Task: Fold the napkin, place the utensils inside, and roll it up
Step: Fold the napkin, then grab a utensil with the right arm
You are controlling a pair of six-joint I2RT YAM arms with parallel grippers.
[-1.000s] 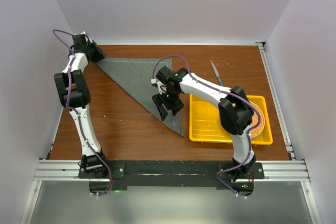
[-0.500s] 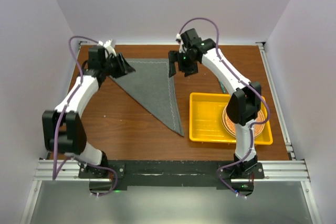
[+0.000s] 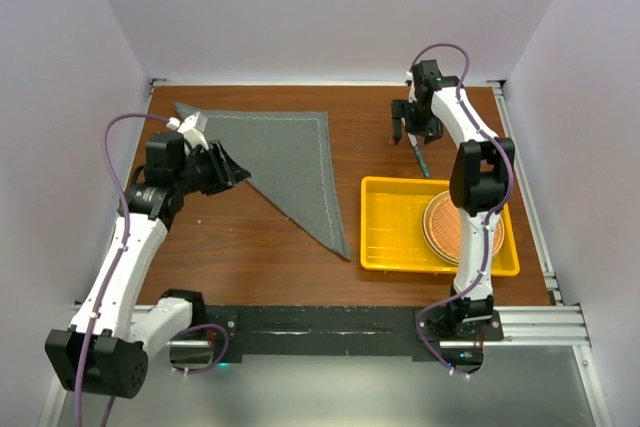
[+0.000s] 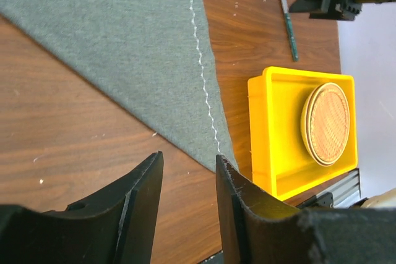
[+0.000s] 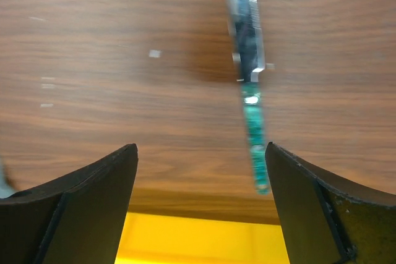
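Note:
The knife needs to be grabbed by its teal handle [image 3: 421, 160] [image 5: 255, 129] with my right gripper next, so that I can lay it flat along the folded edge of the napkin.
The napkin [image 3: 290, 157] lies folded into a dark grey triangle on the far middle of the table, its stitched edge [image 4: 199, 60] on the right side. My left gripper [image 3: 238, 171] hovers at the triangle's left edge, open and empty [image 4: 189, 159]. One of the utensils [image 3: 421, 160], a knife with a teal handle, lies on bare wood at the far right beyond the tray. My right gripper [image 3: 411, 135] hangs over it, open wide, with the handle [image 5: 255, 146] just inside the right finger. I see no other utensil.
A yellow tray [image 3: 392, 232] sits at the near right, and a round woven orange-brown mat [image 3: 462, 227] leans inside it. In the right wrist view the tray's rim [image 5: 198, 245] lies just below the jaws. White walls close in the table on three sides.
The right arm left the napkin and swung to the far right over the knife, jaws widening. The left arm drew back from the far left corner to the triangle's left edge, jaws opening.

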